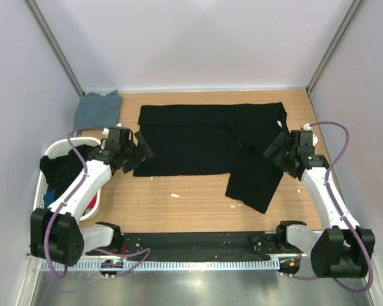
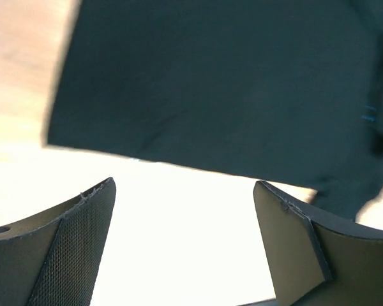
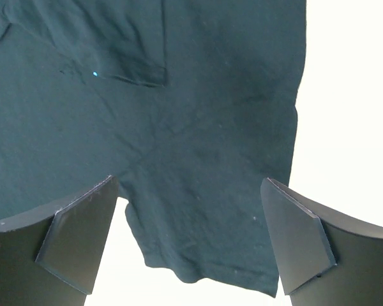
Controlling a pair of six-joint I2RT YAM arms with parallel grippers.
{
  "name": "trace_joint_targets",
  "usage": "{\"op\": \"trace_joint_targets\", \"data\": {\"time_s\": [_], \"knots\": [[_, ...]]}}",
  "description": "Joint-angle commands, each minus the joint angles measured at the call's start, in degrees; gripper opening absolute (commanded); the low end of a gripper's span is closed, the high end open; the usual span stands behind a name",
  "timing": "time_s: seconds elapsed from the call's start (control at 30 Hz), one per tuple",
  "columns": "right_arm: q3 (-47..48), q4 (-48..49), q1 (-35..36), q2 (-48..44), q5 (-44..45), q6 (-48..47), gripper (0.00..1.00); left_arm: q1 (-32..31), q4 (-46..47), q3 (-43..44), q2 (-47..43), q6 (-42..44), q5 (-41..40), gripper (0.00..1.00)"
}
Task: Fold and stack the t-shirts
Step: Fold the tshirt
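I will next grab the black t-shirt (image 1: 204, 143) with my left gripper by its near corner on the basket side, to fold its near edge over evenly.
The large black t-shirt (image 1: 204, 143) lies spread flat on the wooden table, with one part hanging toward the near edge at the right (image 1: 254, 185). It fills the top of the left wrist view (image 2: 223, 83) and most of the right wrist view (image 3: 179, 127). The slate grey-blue t-shirt (image 1: 97, 109) lies folded in the far left corner. My left gripper (image 1: 142, 152) is open and empty just off the black shirt's left edge. My right gripper (image 1: 274, 148) is open and empty above the shirt's right part.
A white laundry basket (image 1: 50, 156) with dark clothes in it stands at the left edge beside my left arm. Grey walls close in the table on three sides. Small white specks (image 1: 175, 195) lie on the bare wood in front of the shirt.
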Motion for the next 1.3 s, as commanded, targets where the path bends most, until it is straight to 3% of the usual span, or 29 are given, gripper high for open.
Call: {"op": "trace_joint_targets", "data": {"time_s": [0.0,0.27,0.6,0.77,1.0,1.27], "knots": [[-2.67,0.93,-0.11,-3.32,1.47,3.53,1.00,0.33,-2.42,-3.63,-2.65,-4.64,-8.58,0.88],[-4.62,1.64,-0.11,-1.32,0.42,5.11,1.00,0.33,-2.26,-9.45,0.77,-8.95,-14.06,0.77],[-3.13,0.50,-0.02,1.07,2.17,4.50,1.00,0.33,1.70,-6.20,10.44,-5.97,-22.31,0.62],[-2.77,0.75,-0.11,2.30,2.44,3.97,1.00,0.25,3.98,-5.23,13.95,-5.26,-22.76,0.50],[-2.33,-1.09,-0.11,2.74,4.63,3.80,1.00,0.33,5.04,-4.53,17.03,-5.70,-20.91,0.43],[-2.51,-6.35,-0.11,0.02,5.43,5.73,1.00,0.25,7.23,-5.93,17.91,-5.61,-21.79,0.20]]}}
